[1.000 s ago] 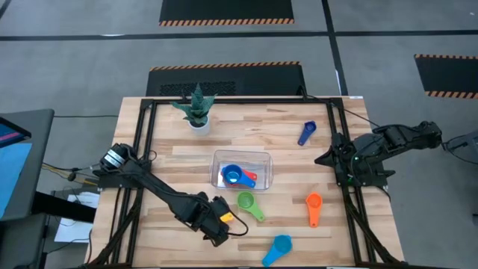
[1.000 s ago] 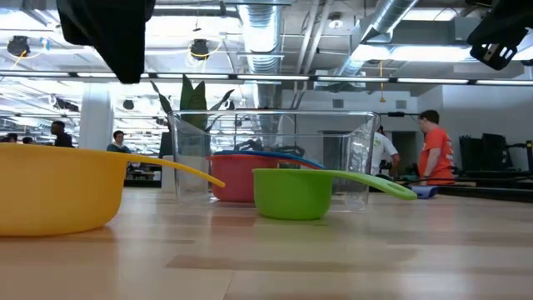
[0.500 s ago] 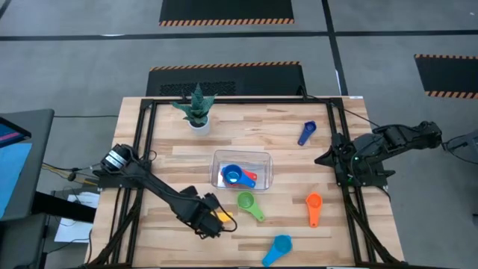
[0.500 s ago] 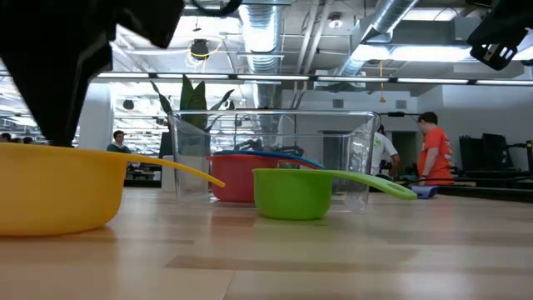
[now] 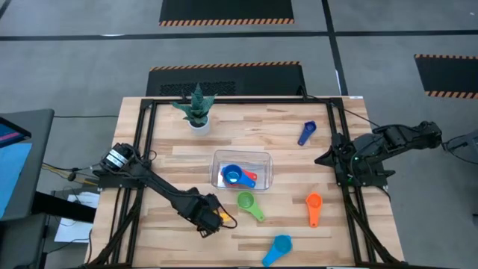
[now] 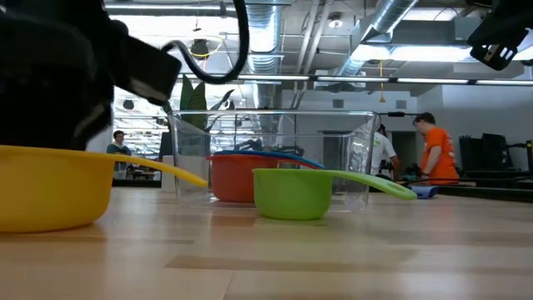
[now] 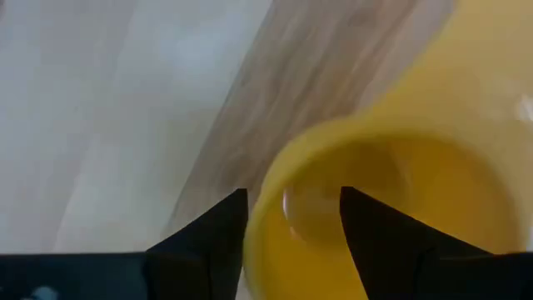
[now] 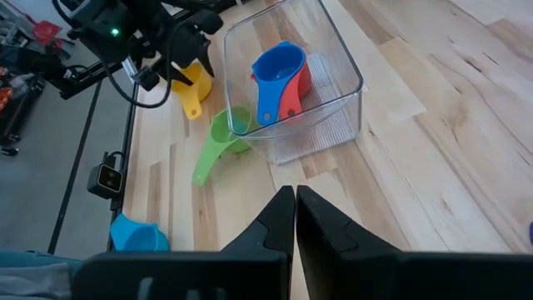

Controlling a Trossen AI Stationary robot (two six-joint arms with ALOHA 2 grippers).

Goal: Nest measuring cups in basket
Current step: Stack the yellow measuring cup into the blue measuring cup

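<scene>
I need to grab the yellow measuring cup by its bowl's rim (image 7: 279, 171) with my left gripper next, so that I can nest it over the blue cup.
The yellow measuring cup (image 5: 222, 215) stands upright on the table near its front edge, left of centre. My left gripper (image 7: 291, 200) is low over it and open. One finger stands outside the bowl and one inside, with the bowl's wall (image 7: 265, 218) between them. The clear basket (image 5: 243, 170) at mid-table holds a blue cup (image 8: 279, 71) nested in a red one (image 8: 293, 93). A green cup (image 5: 248, 202) lies just in front of the basket. My right gripper (image 8: 296, 196) is shut at the table's right edge, holding nothing. My left gripper comes at the yellow cup from above, with its fingers on either side of the bowl's wall (image 7: 265, 218) on the side away from the handle. I cannot tell whether either finger touches the wall. The cup rests on the table.
An orange cup (image 5: 314, 203) lies right of centre, a light blue cup (image 5: 278, 247) by the front edge and a dark blue cup (image 5: 306, 133) at the far right. A potted plant (image 5: 197, 112) stands near the back edge, left of centre. Black frame rails run along the table's sides.
My left gripper has come down onto the yellow cup and shifted a little toward the table's left edge. The cup has slid slightly the same way and stays upright on the table.
</scene>
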